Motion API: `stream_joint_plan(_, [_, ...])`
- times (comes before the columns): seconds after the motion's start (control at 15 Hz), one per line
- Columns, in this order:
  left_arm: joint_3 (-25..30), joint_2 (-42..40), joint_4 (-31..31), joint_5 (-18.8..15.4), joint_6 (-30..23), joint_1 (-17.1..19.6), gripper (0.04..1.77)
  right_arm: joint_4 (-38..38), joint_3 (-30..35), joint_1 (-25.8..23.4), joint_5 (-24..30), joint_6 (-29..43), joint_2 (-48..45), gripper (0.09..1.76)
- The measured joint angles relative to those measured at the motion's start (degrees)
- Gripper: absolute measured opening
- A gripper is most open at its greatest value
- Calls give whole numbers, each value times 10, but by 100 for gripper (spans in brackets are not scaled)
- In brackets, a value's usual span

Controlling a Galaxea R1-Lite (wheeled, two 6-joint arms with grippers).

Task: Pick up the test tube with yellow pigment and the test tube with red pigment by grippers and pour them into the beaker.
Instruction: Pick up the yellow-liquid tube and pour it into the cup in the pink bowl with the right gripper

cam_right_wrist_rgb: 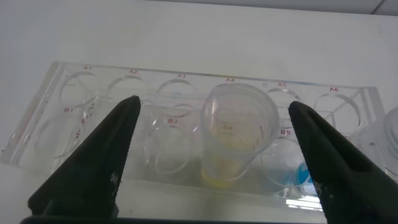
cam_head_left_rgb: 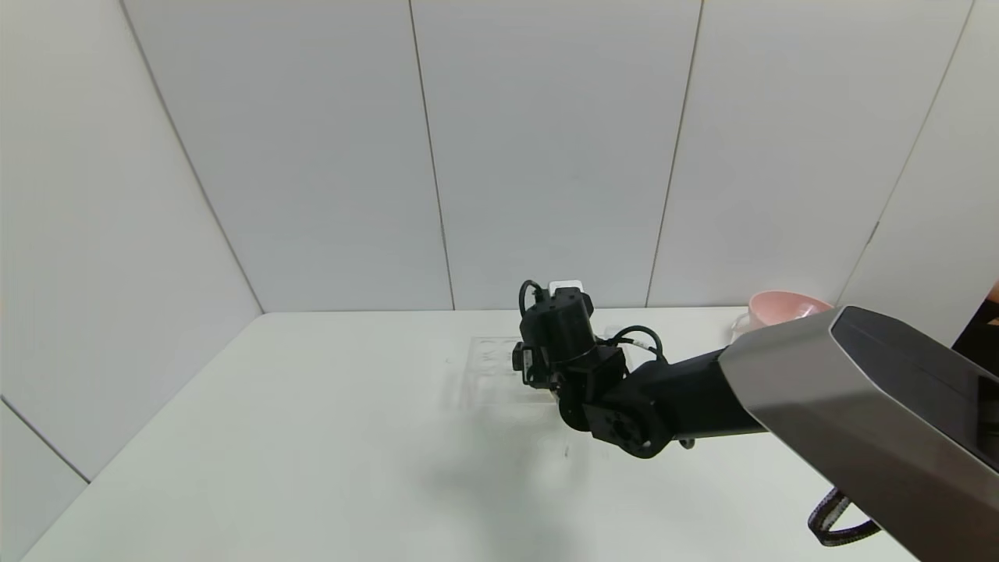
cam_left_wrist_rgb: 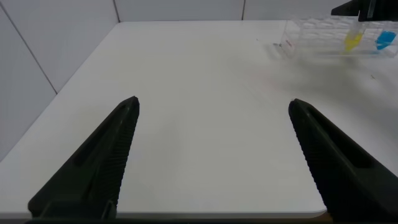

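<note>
My right gripper closes on the tube next, since its fingertips stand beside the yellow tube's rim (cam_right_wrist_rgb: 240, 118), above the clear rack (cam_right_wrist_rgb: 87, 99).
The test tube with yellow pigment (cam_right_wrist_rgb: 239, 134) stands upright in slot B4 of a clear rack (cam_right_wrist_rgb: 87, 99). My right gripper (cam_right_wrist_rgb: 214, 102) is open, one finger on each side of this tube, not touching it. In the head view the right arm's wrist (cam_head_left_rgb: 563, 336) hangs over the rack (cam_head_left_rgb: 490, 361) and hides the tubes. My left gripper (cam_left_wrist_rgb: 213, 102) is open and empty over bare table, far from the rack (cam_left_wrist_rgb: 311, 31), where the yellow tube (cam_left_wrist_rgb: 353, 41) shows. The red-pigment tube is not visible. I cannot make out the beaker for certain.
A tube with blue liquid (cam_right_wrist_rgb: 300, 175) sits two slots over from the yellow one; it also shows in the left wrist view (cam_left_wrist_rgb: 385, 40). A pink bowl (cam_head_left_rgb: 784, 307) stands at the back right. White walls close the table's back and left.
</note>
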Motion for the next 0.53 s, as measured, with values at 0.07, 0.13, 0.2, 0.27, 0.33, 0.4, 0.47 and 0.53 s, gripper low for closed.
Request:
stream_joint_plan(0.07, [0,0,0,0,0,0,172,-1,0,0,0,0,0,170])
stream_joint_plan(0.13, [0,0,0,0,0,0,172,0,1,0,0,0,-1,170])
stream_joint_plan(0.2, [0,0,0,0,0,0,172,-1,1,0,0,0,-2,171])
stream_joint_plan(0.27, [0,0,0,0,0,0,172,-2,3,0,0,0,-2,162])
stream_joint_plan(0.33, [0,0,0,0,0,0,172,-3,5,0,-1,0,-3,144])
stream_joint_plan(0.4, [0,0,0,0,0,0,172,-3,6,0,0,0,-4,129])
stream_joint_plan(0.47, [0,0,0,0,0,0,172,-3,8,0,0,0,-4,115])
stream_joint_plan(0.53, [0,0,0,0,0,0,172,-2,9,0,0,0,-4,101])
